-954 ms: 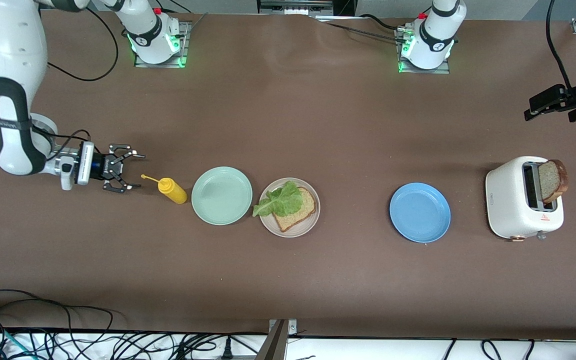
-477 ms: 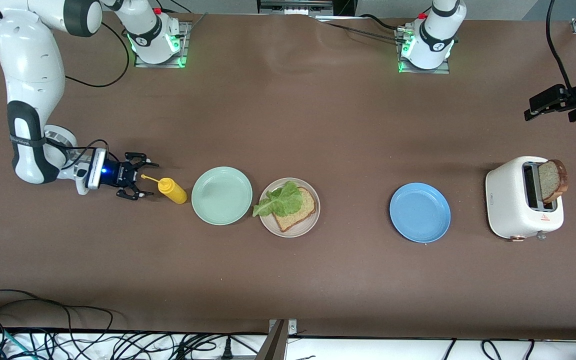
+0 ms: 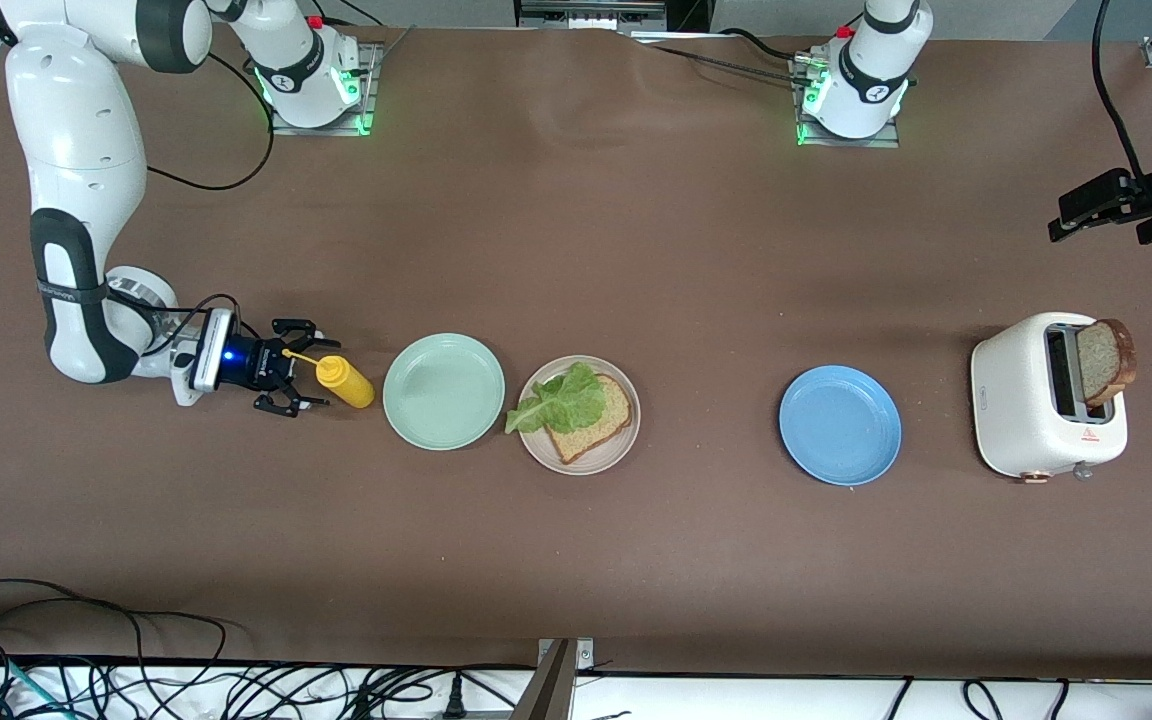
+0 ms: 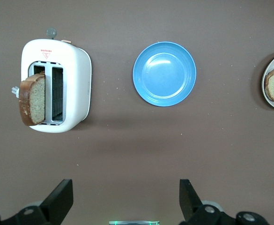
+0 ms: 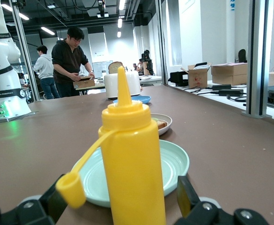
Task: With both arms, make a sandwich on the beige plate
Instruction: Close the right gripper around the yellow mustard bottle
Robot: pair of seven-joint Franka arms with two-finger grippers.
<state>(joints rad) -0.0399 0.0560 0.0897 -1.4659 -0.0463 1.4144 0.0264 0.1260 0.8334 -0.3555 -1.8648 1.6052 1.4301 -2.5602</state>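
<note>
I will next grab the yellow squeeze bottle by its body (image 3: 350, 385) with my right gripper, to dress the sandwich on the beige plate (image 3: 548, 452).
The beige plate (image 3: 548, 452) sits mid-table with one speckled bread slice (image 3: 598, 425) on it and a green lettuce leaf (image 3: 561, 400) on top of the slice. A second slice (image 3: 1101, 360) stands in the white toaster (image 3: 1026, 400) at the left arm's end. My right gripper (image 3: 314, 375) is low at the table, open, its fingers on either side of an upright yellow squeeze bottle (image 3: 344, 382) without touching it. The right wrist view shows this bottle (image 5: 132, 154) close up. My left gripper (image 3: 1096, 215) waits open and empty, high over the table near the toaster (image 4: 76, 84).
A mint-green plate (image 3: 443, 390) lies between the bottle and the beige plate. A blue plate (image 3: 839, 424) lies between the beige plate and the toaster. The bottle's tethered cap (image 5: 71, 190) hangs open beside it. Cables run along the table's near edge.
My right gripper has moved along the table toward the yellow bottle and now straddles it. The left arm and the food have not moved.
</note>
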